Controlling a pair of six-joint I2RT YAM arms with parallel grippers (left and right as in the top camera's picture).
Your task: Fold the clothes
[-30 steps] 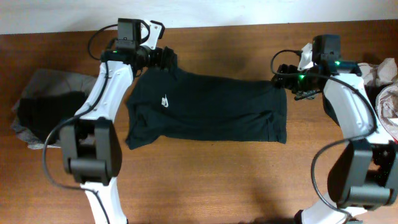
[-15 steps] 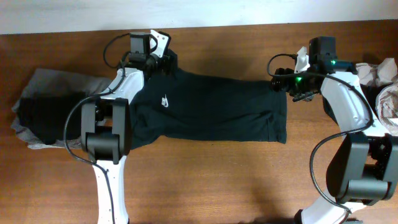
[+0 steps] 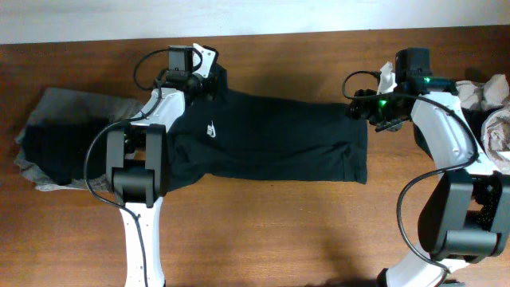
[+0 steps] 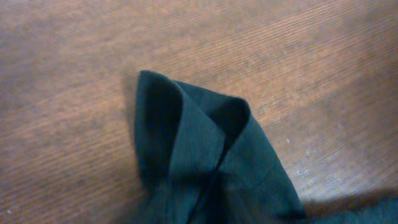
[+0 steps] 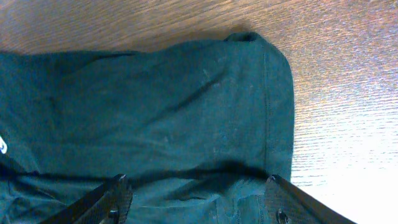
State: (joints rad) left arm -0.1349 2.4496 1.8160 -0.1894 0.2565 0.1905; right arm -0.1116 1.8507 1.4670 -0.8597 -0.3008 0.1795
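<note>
My right gripper grabs the black T-shirt's far hem corner [image 3: 358, 110] [image 5: 266, 52] next, matching the left gripper's corner, to fold the T-shirt's far side over.
A black T-shirt [image 3: 271, 139] with a small white chest logo [image 3: 211, 127] lies spread flat across the table. My left gripper [image 3: 211, 77] sits at its far left corner. In the left wrist view that corner [image 4: 199, 162] rises in a tented fold and runs down into the jaws, whose fingers are hidden under it. My right gripper [image 3: 365, 108] is at the far right corner. In the right wrist view the T-shirt [image 5: 155, 106] fills the lower left of the frame, with bare table along the top and right. The right gripper [image 5: 199, 198] stands open there, its fingers [image 5: 115, 196] wide apart over the hem and closed on nothing.
A heap of grey and black clothes [image 3: 56, 143] lies at the table's left edge. More crumpled garments, beige and dark [image 3: 490, 92], sit at the right edge behind the right arm. Bare wooden table [image 3: 279, 231] stretches in front of the shirt.
My left arm has swung in and its gripper has moved right onto the shirt's corner and closed on it. The right gripper has narrowed a little, staying at its corner.
</note>
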